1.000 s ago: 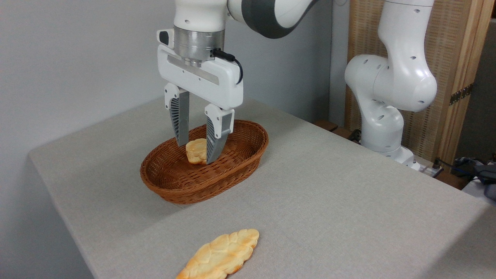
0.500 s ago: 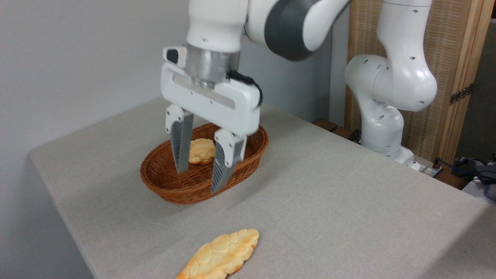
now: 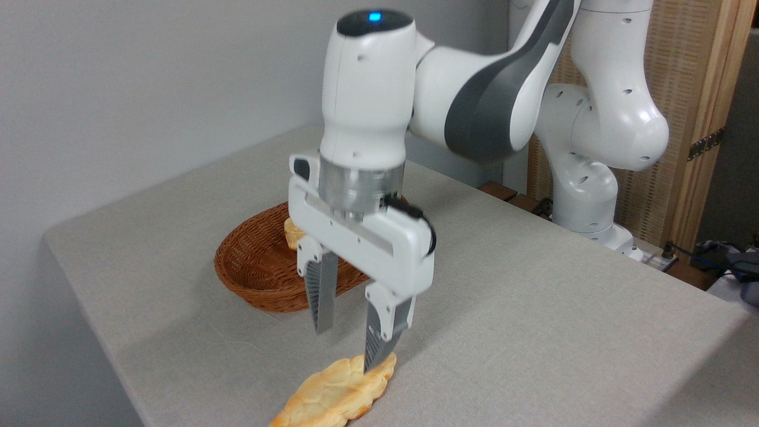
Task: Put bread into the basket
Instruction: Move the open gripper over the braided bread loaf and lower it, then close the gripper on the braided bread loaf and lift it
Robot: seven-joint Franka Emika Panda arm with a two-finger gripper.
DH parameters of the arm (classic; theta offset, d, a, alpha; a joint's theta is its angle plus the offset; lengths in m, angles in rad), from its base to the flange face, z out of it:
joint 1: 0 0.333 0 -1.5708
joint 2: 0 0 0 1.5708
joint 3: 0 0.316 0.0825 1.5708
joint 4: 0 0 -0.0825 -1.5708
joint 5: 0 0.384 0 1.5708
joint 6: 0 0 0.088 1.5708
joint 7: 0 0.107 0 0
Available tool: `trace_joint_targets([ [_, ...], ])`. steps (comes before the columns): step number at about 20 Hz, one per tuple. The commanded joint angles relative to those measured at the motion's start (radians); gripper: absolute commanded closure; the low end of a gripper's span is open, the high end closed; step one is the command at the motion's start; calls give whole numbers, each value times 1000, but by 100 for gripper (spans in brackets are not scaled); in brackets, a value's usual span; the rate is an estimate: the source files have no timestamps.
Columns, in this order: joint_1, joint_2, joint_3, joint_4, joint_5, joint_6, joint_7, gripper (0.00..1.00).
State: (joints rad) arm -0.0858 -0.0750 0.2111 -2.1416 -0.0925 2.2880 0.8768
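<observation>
The long braided loaf needs to go into the basket (image 3: 255, 267). My gripper should grab the loaf by its narrow braided end (image 3: 378, 366) next.
The long braided loaf (image 3: 332, 394) lies flat on the table near the front edge, golden-brown and glossy. My gripper (image 3: 347, 350) hangs open just above its far end, one finger (image 3: 379, 338) overlapping the loaf's tip, the other finger (image 3: 322, 296) to the left with nothing between them. Behind it the oval reddish-brown wicker basket (image 3: 255, 267) sits on the table, partly hidden by my hand. The small pale-golden roll (image 3: 292, 232) lies inside the basket, only its left edge showing.
The grey cloth-covered table (image 3: 533, 308) drops off at the left and back-right edges. My arm's white base (image 3: 587, 196) stands at the back right, before a wooden panel. Cables lie at the far right.
The roll still rests in the basket. My gripper swung forward and down from over the basket to just above the braided loaf, staying open.
</observation>
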Motion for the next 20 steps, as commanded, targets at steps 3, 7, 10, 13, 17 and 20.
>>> trace_joint_targets([
  [3, -9, 53, 19, 0, 0, 31, 80, 0],
  [7, -11, 76, 31, 0, 0, 51, 120, 0],
  [10, -11, 84, 31, 0, 0, 53, 122, 0],
  [13, -11, 86, 31, 0, 0, 53, 122, 0],
  [17, -12, 93, 30, 0, -1, 53, 120, 0],
  [20, -14, 107, 28, 2, -3, 62, 120, 3],
])
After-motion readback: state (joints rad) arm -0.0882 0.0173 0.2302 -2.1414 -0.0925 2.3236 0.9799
